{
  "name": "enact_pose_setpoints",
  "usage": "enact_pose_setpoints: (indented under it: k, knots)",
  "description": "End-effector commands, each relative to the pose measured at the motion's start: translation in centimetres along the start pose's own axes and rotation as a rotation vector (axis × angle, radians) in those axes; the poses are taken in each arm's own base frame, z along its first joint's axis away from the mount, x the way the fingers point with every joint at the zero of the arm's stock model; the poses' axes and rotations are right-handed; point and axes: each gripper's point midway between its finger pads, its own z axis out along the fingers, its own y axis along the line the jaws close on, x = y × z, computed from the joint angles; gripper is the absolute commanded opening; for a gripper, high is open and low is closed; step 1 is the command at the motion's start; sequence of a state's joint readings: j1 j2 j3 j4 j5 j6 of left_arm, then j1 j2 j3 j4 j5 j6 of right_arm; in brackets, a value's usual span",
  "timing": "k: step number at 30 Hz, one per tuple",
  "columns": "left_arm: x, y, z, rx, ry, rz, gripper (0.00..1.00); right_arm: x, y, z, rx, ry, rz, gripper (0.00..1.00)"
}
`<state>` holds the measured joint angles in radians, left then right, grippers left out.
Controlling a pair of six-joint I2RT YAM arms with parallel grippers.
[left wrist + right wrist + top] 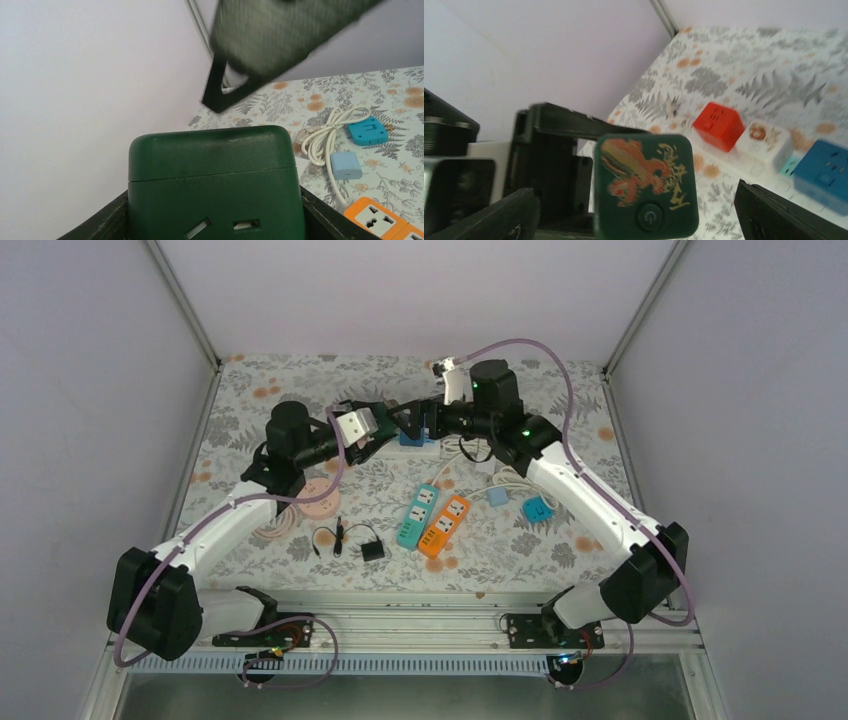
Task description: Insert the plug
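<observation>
Next, my right gripper grips the dark green cube socket by its two sides, emblem side toward my right gripper, leaving the socket's far side free to insert.
My left gripper is shut on a dark green cube socket, one finger against each side, and holds it up off the table. Two slots show on the face toward the camera. In the right wrist view the same cube shows a red-gold emblem and a power button. My right gripper is open, its fingers standing apart from the cube on both sides. In the top view both grippers meet at the back middle, left and right. I cannot tell which item is the plug.
A light blue adapter beside the orange strip's white cable, a blue adapter, a teal strip, an orange strip and a black adapter lie on the floral table. Red, white and blue cubes sit behind.
</observation>
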<state>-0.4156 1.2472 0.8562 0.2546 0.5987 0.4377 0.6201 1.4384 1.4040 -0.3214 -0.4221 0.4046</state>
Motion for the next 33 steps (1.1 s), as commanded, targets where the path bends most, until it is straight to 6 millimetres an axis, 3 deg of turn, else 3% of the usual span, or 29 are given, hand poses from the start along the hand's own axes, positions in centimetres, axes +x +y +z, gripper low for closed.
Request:
enact_pose_setpoints:
  k: [1,5,11,17,23,24,26,28,29,30,33]
  knots:
    - [-3.2,-0.3,-1.2,-0.013,-0.11,0.155,0.46,1.9,1.3,0.7,-0.12,0.087,0.088,1.0]
    - [-3.4,-0.9,-1.4,0.016,-0.12,0.153,0.46,1.8,1.6,1.0,-0.154,0.08,0.121,1.0]
    - [-4.1,-1.2,-1.8,0.028,-0.146,0.141,0.46,3.1,0.6,2.1,-0.141,0.106,0.159,0.99]
    - [-3.9,-1.7,-1.8,0.059,-0.143,0.127,0.46,3.8,0.5,2.9,-0.166,0.137,0.189,0.92]
    - [-4.0,-1.9,-2.0,0.061,-0.142,0.121,0.47,4.1,0.1,3.5,-0.16,0.149,0.2,0.63]
    - [-3.9,-1.9,-2.0,0.061,-0.14,0.114,0.49,4.1,0.2,3.6,-0.17,0.153,0.201,0.58]
    - [-3.9,-1.6,-1.9,0.05,-0.135,0.096,0.63,4.0,0.1,3.7,-0.167,0.149,0.204,0.5]
    - [-3.8,-1.2,-2.0,0.02,-0.126,0.079,0.75,3.7,0.1,3.6,-0.159,0.131,0.204,0.48]
    - [-3.5,-0.9,-2.1,-0.001,-0.116,0.072,0.92,3.4,0.1,3.5,-0.161,0.117,0.198,0.48]
    - [-3.2,-0.6,-2.2,-0.025,-0.103,0.071,0.99,3.1,0.2,3.4,-0.162,0.102,0.19,0.48]
    - [-2.8,0.6,-2.9,-0.126,-0.081,0.059,1.0,2.1,-0.4,3.0,-0.109,0.056,0.164,0.47]
